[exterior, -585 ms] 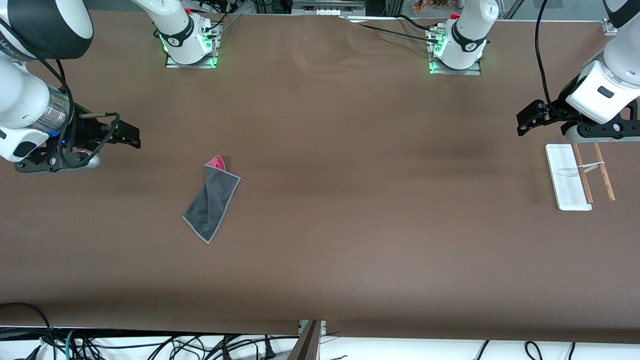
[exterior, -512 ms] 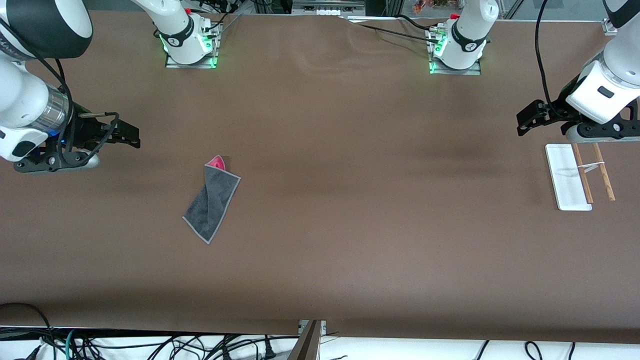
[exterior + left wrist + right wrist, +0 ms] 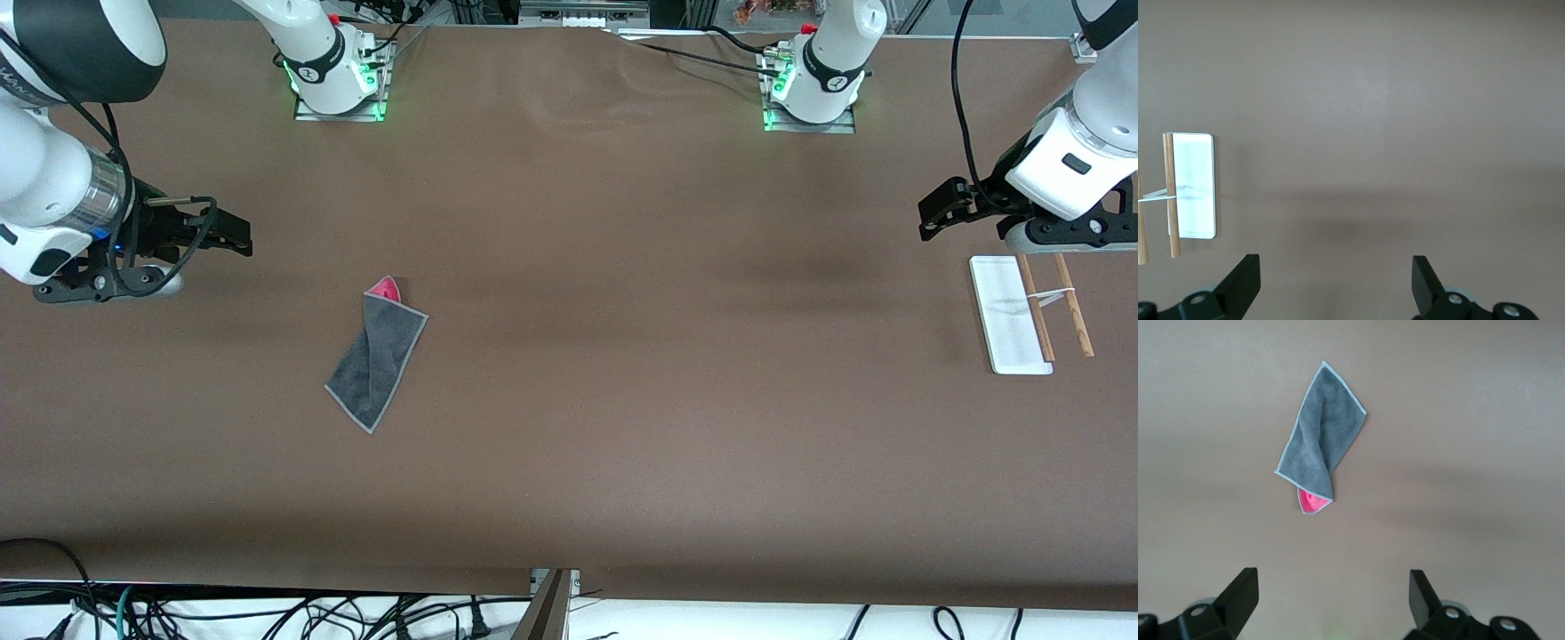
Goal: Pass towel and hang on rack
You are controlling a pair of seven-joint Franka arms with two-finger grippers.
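The robot needs to grab the towel by its pink corner (image 3: 386,289) with the right gripper next, which leaves the towel's grey end (image 3: 367,400) free to be passed and hung on the rack.
The dark grey towel (image 3: 377,360) with light edging and a pink corner lies folded flat on the brown table toward the right arm's end; it also shows in the right wrist view (image 3: 1321,447). The rack (image 3: 1009,313), a white base with two wooden rods, lies toward the left arm's end and shows in the left wrist view (image 3: 1193,185). My right gripper (image 3: 233,238) is open and empty, up in the air beside the towel, apart from it. My left gripper (image 3: 933,212) is open and empty, over the table beside the rack.
The two arms' own bases (image 3: 336,84) (image 3: 811,93) stand along the table's edge farthest from the front camera. Cables (image 3: 267,613) hang below the table's near edge.
My right gripper has shifted slightly up and toward the towel's side. The left arm, towel and rack have not moved.
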